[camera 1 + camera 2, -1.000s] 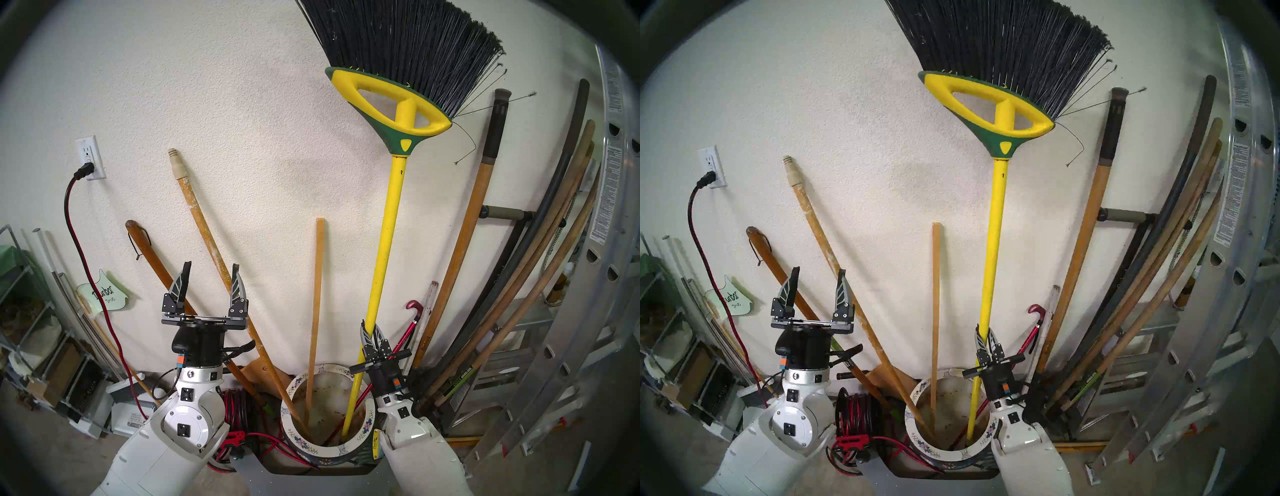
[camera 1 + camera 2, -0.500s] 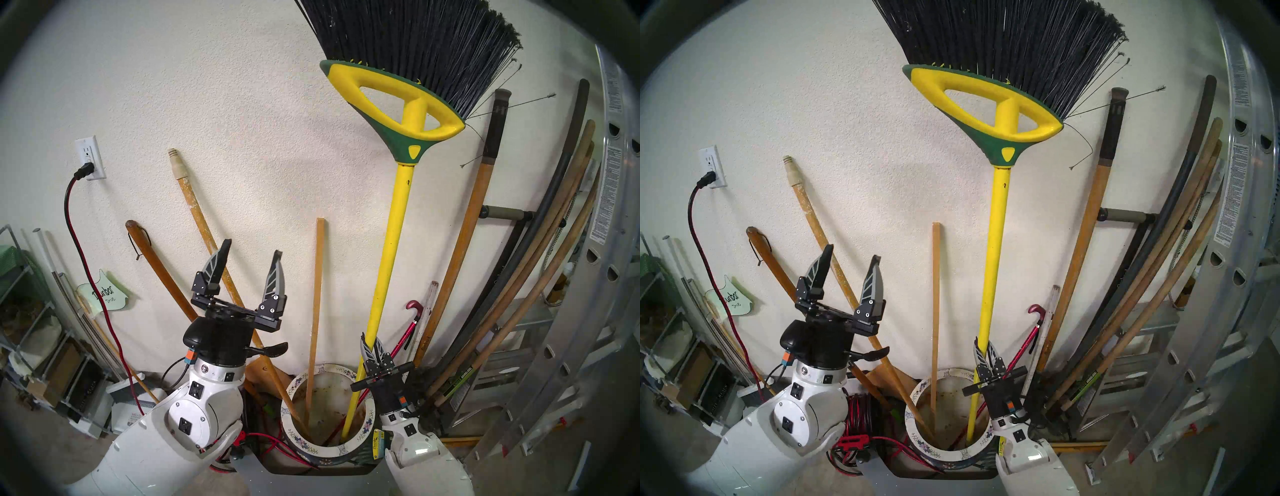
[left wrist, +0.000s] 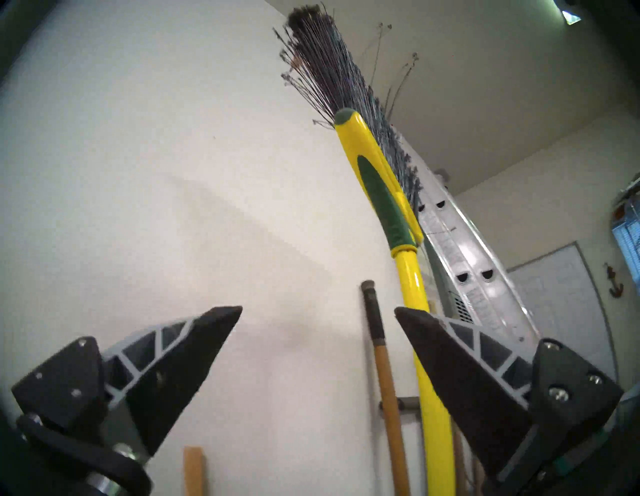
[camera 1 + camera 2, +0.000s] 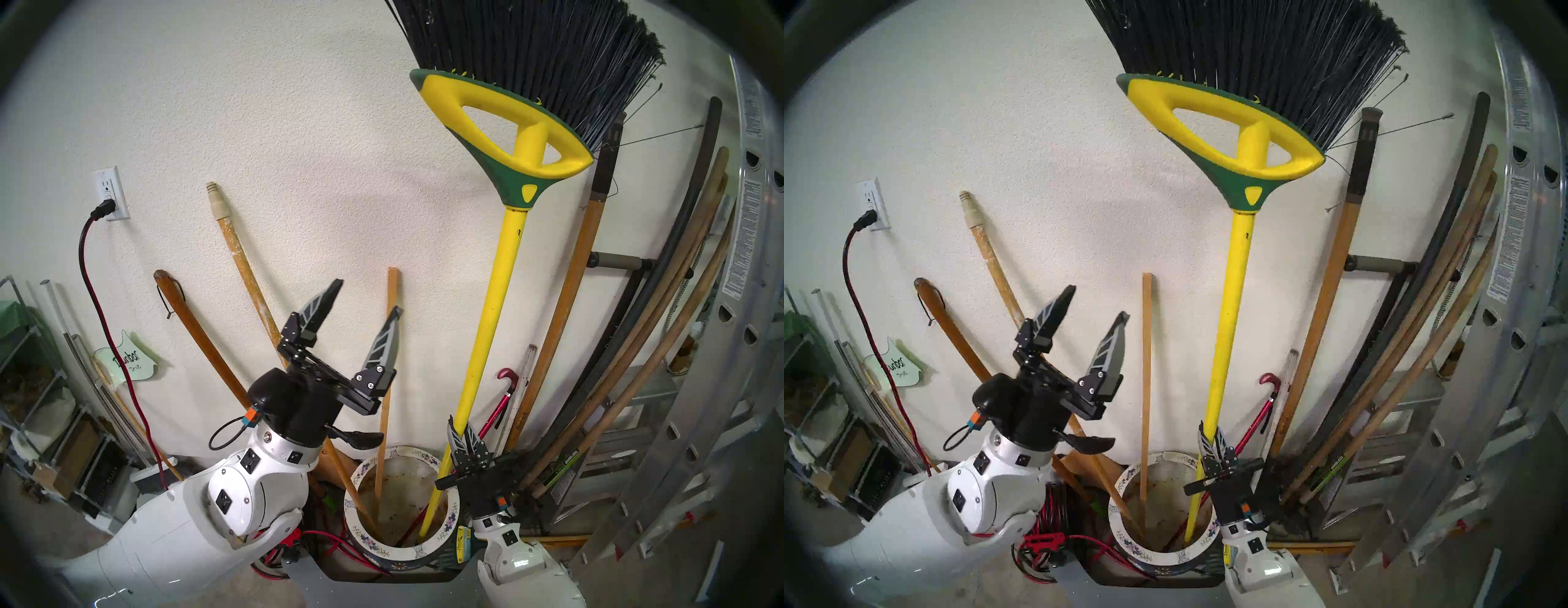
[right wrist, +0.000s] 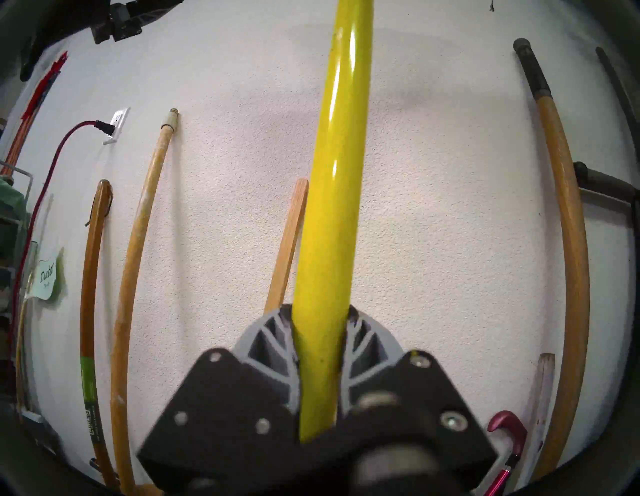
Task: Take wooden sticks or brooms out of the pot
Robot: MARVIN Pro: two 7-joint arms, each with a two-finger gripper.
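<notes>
The broom is long and has a big bristle head [image 4: 531, 66] on top, so my left gripper needs to grab the broom near the middle of its pole next.
The broom [image 4: 492, 314] stands head-up with its yellow pole's lower end inside the white flowered pot [image 4: 401, 554], leaning right. My right gripper [image 4: 461, 429] is shut on the pole just above the pot rim; the right wrist view shows the pole [image 5: 332, 173] pinched between the fingers. My left gripper [image 4: 367, 297] is open and empty, raised left of the pole, its right finger in front of a thin flat wooden stick [image 4: 391, 288] that stands in the pot. A paint-flecked wooden pole [image 4: 242, 263] also leans left out of the pot.
A red cane [image 4: 507, 397] leans from the pot towards the right. Several tool handles [image 4: 662, 322] and an aluminium ladder [image 4: 721, 382] crowd the right. A brown handle [image 4: 191, 322], a red cord [image 4: 91, 293] and shelves [image 4: 38, 403] are on the left.
My left arm has swung right and up, tilting towards the thin stick and the broom pole, still open. The broom, held by my right gripper, has tipped further right.
</notes>
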